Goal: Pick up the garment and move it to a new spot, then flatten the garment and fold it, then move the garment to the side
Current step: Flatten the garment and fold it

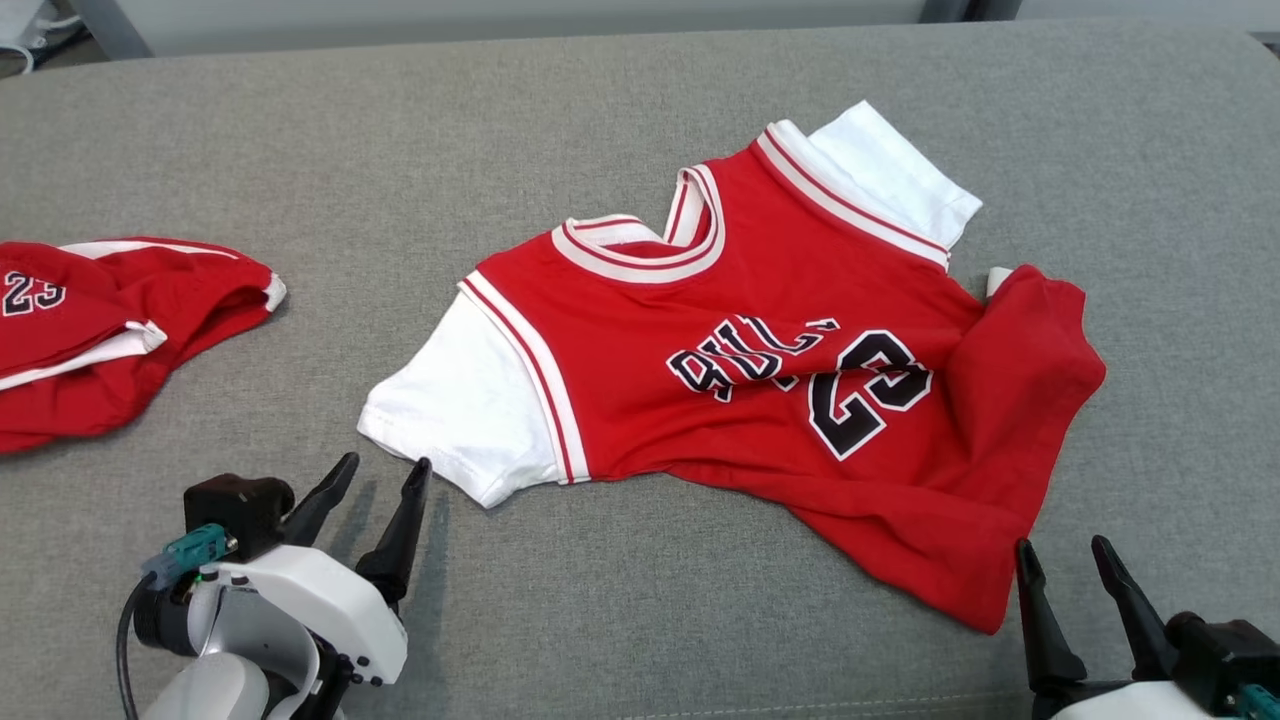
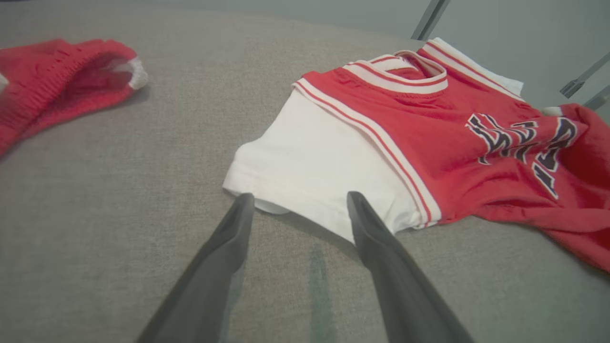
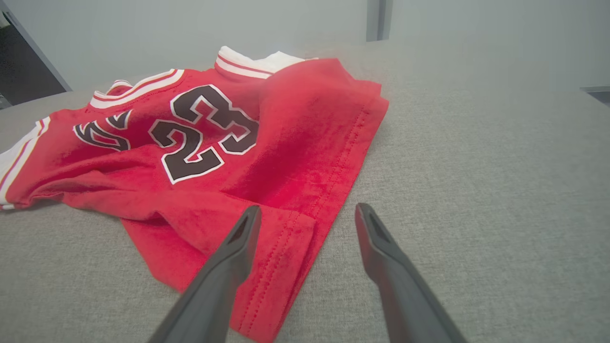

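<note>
Next, my right gripper grabs the garment by its bottom hem corner [image 1: 998,606], to move the red garment and flatten it.
The garment [image 1: 760,360] is a red jersey with white sleeves and a black "23", lying crumpled on the grey surface; its lower hem is bunched toward the right. My left gripper [image 1: 385,463] stands open at the lower left, fingertips just short of the white sleeve [image 2: 314,166], and holds nothing. In the left wrist view the left gripper [image 2: 300,200] has its tips at the sleeve's edge. My right gripper [image 1: 1062,545] is open at the lower right beside the red hem corner [image 3: 286,247]. In the right wrist view the right gripper [image 3: 307,212] has one finger over the hem.
A second red garment [image 1: 90,320] with white trim and a "23" lies crumpled at the far left, also seen as red shorts [image 2: 62,76]. The grey fabric surface [image 1: 620,620] stretches around both pieces, with its far edge at the top.
</note>
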